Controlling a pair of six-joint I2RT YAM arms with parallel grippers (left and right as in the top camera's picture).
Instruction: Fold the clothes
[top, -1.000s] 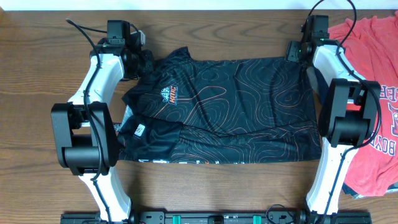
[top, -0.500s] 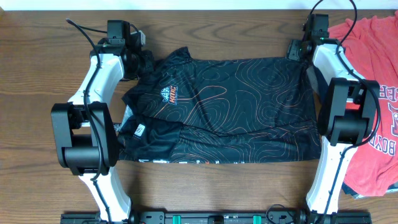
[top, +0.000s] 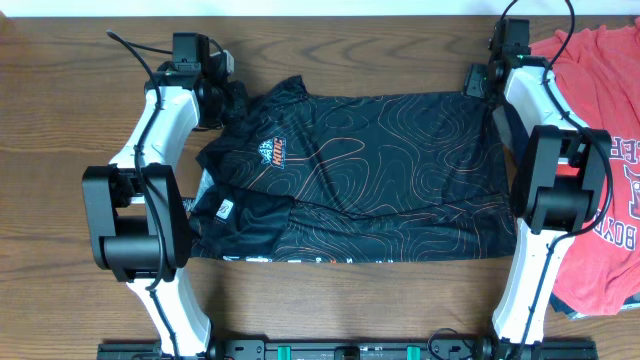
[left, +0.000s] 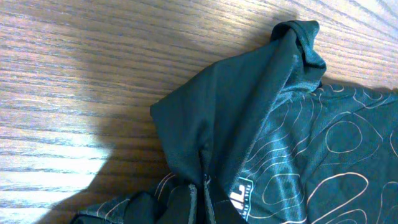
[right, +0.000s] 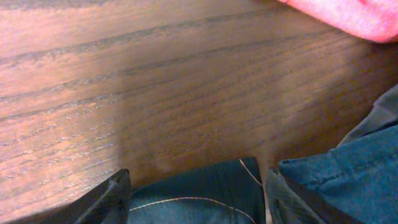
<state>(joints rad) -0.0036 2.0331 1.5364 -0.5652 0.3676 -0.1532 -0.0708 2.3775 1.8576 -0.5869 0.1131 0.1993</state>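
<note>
I should close my right gripper on the jersey's far corner (top: 479, 95) (right: 208, 193) now, since it lies between that gripper's open fingers and closing would catch it.
The black jersey (top: 380, 170) with fine orange contour lines lies spread across the table, its left part folded over with a small logo on top. My left gripper (top: 228, 100) sits at the jersey's far left corner. In the left wrist view it (left: 202, 202) is shut on a bunched fold of the jersey (left: 249, 112). My right gripper (top: 478, 78) sits at the jersey's far right corner. In the right wrist view it (right: 198, 190) is open, with the jersey's corner (right: 186, 208) lying flat between its two fingers.
A red T-shirt (top: 600, 150) with lettering lies at the right edge of the table, beside the right arm; its edge shows in the right wrist view (right: 348, 12). Bare wooden table (top: 60, 130) lies left of and behind the jersey.
My right gripper has shifted slightly to the right and toward the far edge. The jersey and the left gripper have not visibly moved.
</note>
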